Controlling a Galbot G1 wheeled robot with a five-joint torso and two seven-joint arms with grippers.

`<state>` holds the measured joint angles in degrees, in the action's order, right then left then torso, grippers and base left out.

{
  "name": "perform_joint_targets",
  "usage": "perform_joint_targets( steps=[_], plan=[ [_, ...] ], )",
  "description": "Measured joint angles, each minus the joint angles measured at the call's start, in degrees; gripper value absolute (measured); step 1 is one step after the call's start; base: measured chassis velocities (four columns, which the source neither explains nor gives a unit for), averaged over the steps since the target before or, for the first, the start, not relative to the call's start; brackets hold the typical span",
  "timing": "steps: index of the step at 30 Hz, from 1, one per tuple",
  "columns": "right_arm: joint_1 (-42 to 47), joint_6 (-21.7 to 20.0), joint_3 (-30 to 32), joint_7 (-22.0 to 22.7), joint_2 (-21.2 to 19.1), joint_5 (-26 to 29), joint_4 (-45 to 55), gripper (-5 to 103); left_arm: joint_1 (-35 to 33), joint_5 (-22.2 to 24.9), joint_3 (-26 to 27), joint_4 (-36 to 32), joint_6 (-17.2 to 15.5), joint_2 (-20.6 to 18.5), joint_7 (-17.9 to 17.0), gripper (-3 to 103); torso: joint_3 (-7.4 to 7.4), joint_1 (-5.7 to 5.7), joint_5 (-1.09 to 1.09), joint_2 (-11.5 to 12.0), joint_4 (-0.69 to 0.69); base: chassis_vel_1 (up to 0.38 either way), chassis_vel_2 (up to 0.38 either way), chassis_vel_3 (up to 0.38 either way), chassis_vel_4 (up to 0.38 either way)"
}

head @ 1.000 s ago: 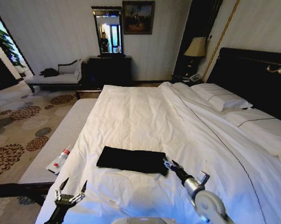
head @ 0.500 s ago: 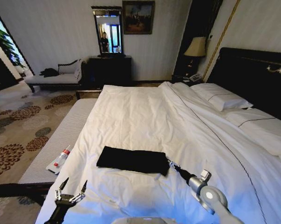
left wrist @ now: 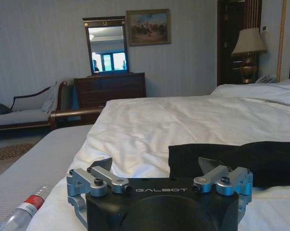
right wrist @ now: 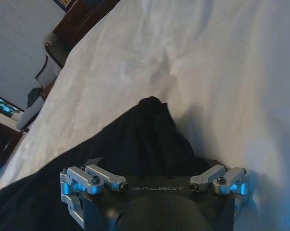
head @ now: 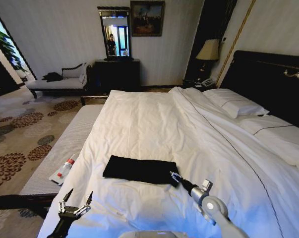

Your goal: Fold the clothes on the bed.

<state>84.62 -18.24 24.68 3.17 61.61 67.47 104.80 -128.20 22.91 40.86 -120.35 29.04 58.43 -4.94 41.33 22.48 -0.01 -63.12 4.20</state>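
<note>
The black garment next needs to be grabbed by its short end [head: 175, 172] with my right gripper, so that it can be folded over its own middle [head: 141, 169].
The clothes [head: 139, 169] are one black garment lying folded into a flat rectangle on the white duvet of the bed [head: 149, 124], near its front edge. My right gripper [head: 173, 175] is at the rectangle's near right corner. In the right wrist view my right gripper [right wrist: 154, 163] hovers open just over the black fabric [right wrist: 135, 139], with nothing held between the fingers. My left gripper [head: 76, 201] stands open by the bed's front left edge, well short of the garment. From the left wrist view my left gripper [left wrist: 155, 163] faces the black garment [left wrist: 231, 159] across the duvet.
A pale upholstered bench [head: 60, 148] runs along the bed's left side with a small red-capped bottle [head: 64, 170] on it. Pillows [head: 236, 105] and a dark headboard [head: 268, 79] are at the right. A dark dresser [head: 117, 74] and a chaise [head: 57, 82] stand by the far wall.
My right gripper has shifted a little to the left, onto the garment's near right corner, and its wrist has turned. The left gripper and the garment have stayed put.
</note>
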Motion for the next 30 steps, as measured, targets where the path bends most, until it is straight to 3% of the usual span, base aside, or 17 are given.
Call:
perform_joint_targets(
  steps=[8, 10, 13, 16, 19, 20, 25, 26, 29, 30],
  plan=[
    [-1.1, 0.4, -1.2, -0.8, 1.1, -1.5, -1.9, 103, 0.0, 0.0, 0.0, 0.0, 0.0, 0.0, 0.0, 100, 0.0, 0.0, 0.0, 0.0, 0.02, 0.0, 0.0, 0.0, 0.0],
    [-1.3, 0.4, -1.6, -0.8, 1.4, -1.6, -1.9, 98, 0.0, 0.0, 0.0, 0.0, 0.0, 0.0, 0.0, 100, 0.0, 0.0, 0.0, 0.0, 0.01, 0.0, 0.0, 0.0, 0.0],
    [-1.5, 0.4, -2.2, -0.8, 1.6, -1.8, -2.0, 83, 0.0, 0.0, 0.0, 0.0, -0.1, 0.0, 0.0, 100, 0.0, 0.0, 0.0, 0.0, 0.01, 0.0, 0.0, 0.0, 0.0],
    [-1.5, 0.4, -2.3, -0.9, 1.5, -1.8, -2.1, 78, 0.0, 0.0, 0.0, 0.0, -0.1, 0.0, 0.0, 100, 0.0, 0.0, 0.01, 0.0, 0.01, 0.0, 0.0, 0.0, 0.0],
    [-1.5, 0.4, -2.3, -0.9, 1.5, -1.8, -2.2, 61, 0.0, 0.0, 0.0, 0.0, -0.1, 0.0, 0.0, 100, 0.0, 0.0, 0.01, 0.0, 0.01, 0.0, 0.0, 0.0, 0.0],
    [-1.5, 0.4, -2.3, -0.9, 1.5, -1.8, -2.2, 61, 0.0, 0.0, 0.0, 0.0, -0.1, 0.0, 0.0, 100, 0.0, 0.0, 0.01, 0.0, 0.01, 0.0, 0.0, 0.0, 0.0],
    [-1.3, 0.4, -2.2, -0.7, 1.8, -1.9, -1.4, 39, 0.0, 0.0, 0.0, 0.0, -0.1, 0.0, 0.0, 100, 0.0, 0.0, 0.01, 0.0, 0.0, 0.0, 0.0, 0.0, 0.0],
    [-1.3, 0.4, -2.2, -0.7, 1.8, -1.9, -1.4, 39, 0.0, 0.0, 0.0, 0.0, -0.1, 0.0, 0.0, 100, 0.0, 0.0, 0.01, 0.0, 0.0, 0.0, 0.0, 0.0, 0.0],
    [-0.9, 0.4, -2.3, -0.3, 1.6, -2.0, -0.7, 23, 0.0, 0.0, 0.0, 0.0, -0.1, 0.0, 0.0, 100, 0.0, 0.0, 0.02, 0.0, 0.0, 0.0, 0.0, 0.0, 0.0],
    [-0.9, 0.4, -2.3, -0.3, 1.6, -2.0, -0.7, 23, 0.0, 0.0, 0.0, 0.0, -0.1, 0.0, 0.0, 100, 0.0, 0.0, 0.02, 0.0, 0.0, 0.0, 0.0, 0.0, 0.0]
  ],
)
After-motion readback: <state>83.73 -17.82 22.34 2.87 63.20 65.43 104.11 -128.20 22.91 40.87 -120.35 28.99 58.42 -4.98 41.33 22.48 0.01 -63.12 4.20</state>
